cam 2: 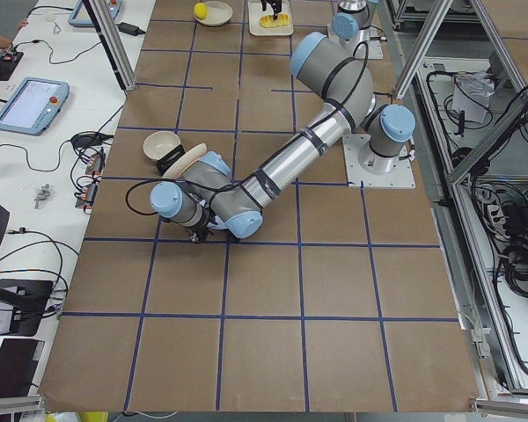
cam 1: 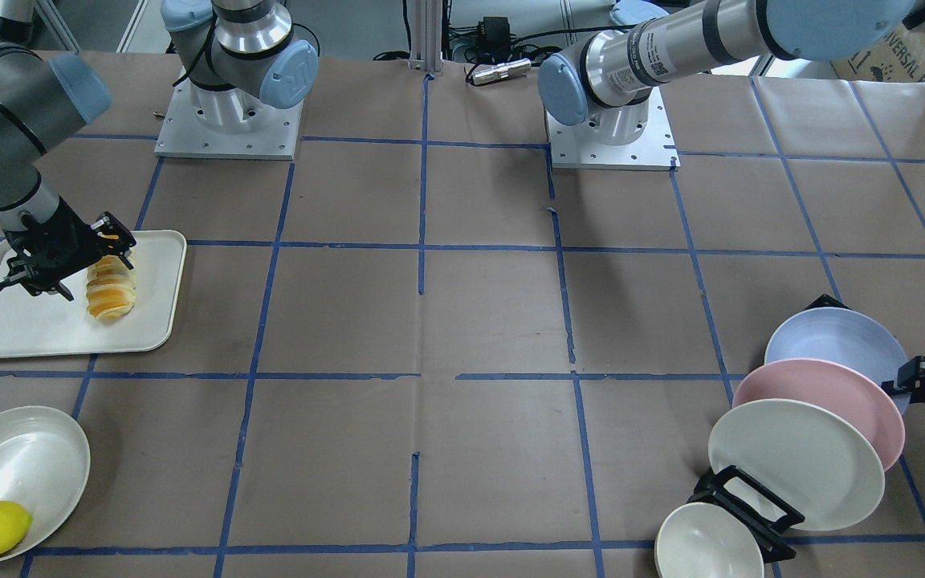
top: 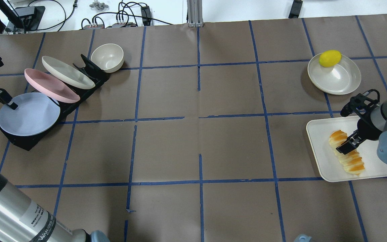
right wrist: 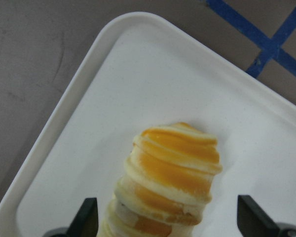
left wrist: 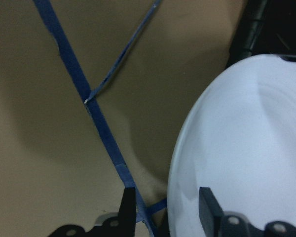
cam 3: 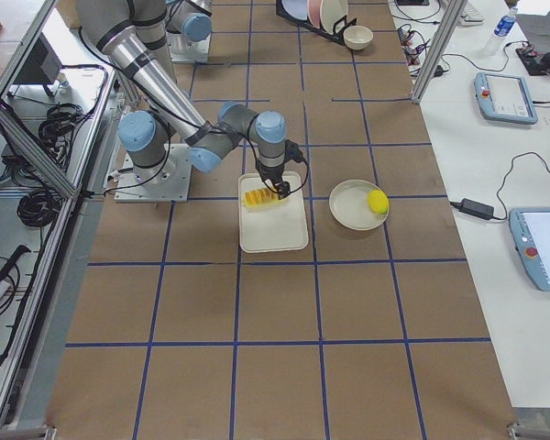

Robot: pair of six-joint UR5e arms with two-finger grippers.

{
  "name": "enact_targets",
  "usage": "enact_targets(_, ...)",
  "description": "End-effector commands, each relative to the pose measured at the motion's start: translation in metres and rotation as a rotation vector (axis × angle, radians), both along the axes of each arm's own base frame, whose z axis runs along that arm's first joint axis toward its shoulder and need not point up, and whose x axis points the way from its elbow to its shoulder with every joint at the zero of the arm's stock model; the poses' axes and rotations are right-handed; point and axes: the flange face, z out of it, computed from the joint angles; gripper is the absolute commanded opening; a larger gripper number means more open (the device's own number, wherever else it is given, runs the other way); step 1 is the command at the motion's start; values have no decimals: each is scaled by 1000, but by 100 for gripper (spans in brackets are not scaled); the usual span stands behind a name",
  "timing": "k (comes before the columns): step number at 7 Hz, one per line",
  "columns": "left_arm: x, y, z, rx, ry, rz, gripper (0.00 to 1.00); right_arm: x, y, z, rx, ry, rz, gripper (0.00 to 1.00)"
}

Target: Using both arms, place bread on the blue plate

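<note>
I need to grab the blue plate by its free outer rim with my left gripper next, because the pink plate (cam 1: 830, 385) and the rack are crowding the blue plate.
The bread (top: 346, 153) lies on a white tray (top: 317, 134) at the robot's right. My right gripper (top: 348, 148) hangs low over the loaf, jaws wide open. In the right wrist view the loaf (right wrist: 172, 173) sits between the two fingertips (right wrist: 89, 215), with space on both sides. The blue plate (top: 29, 114) leans in a black rack at the far left. My left gripper (top: 8, 103) is open at the plate's outer rim. In the left wrist view one finger (left wrist: 207, 207) is over the plate (left wrist: 251, 138) and the other is over the table.
A pink plate (top: 50, 85) and a white plate (top: 67, 72) lean in the same black rack (top: 92, 69), with a cream bowl (top: 108, 57) at its end. A white dish (top: 339, 74) holding a yellow lemon (top: 330, 58) sits beyond the tray.
</note>
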Motion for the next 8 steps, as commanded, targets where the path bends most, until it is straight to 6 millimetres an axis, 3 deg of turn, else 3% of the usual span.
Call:
enact_targets(1,0,-1,3,4,1,-2,8,-10,0,-4,9,-6,-153,99)
enact_targets(2,0,0,7,15,-16,-10,8,-8,3,-8,26,-13,-243,99)
enact_targets(3,-4,6,29,23,-17,-12,7,-7,4,-9,35,-19,-280,99)
enact_targets(6,-24,31,107,38,-13,-9,7,-3,8,-16,55,-37,-319,99)
enact_targets(8,-52,63,173,26,-27,0,7,-3,8,-17,53,-37,-321,94)
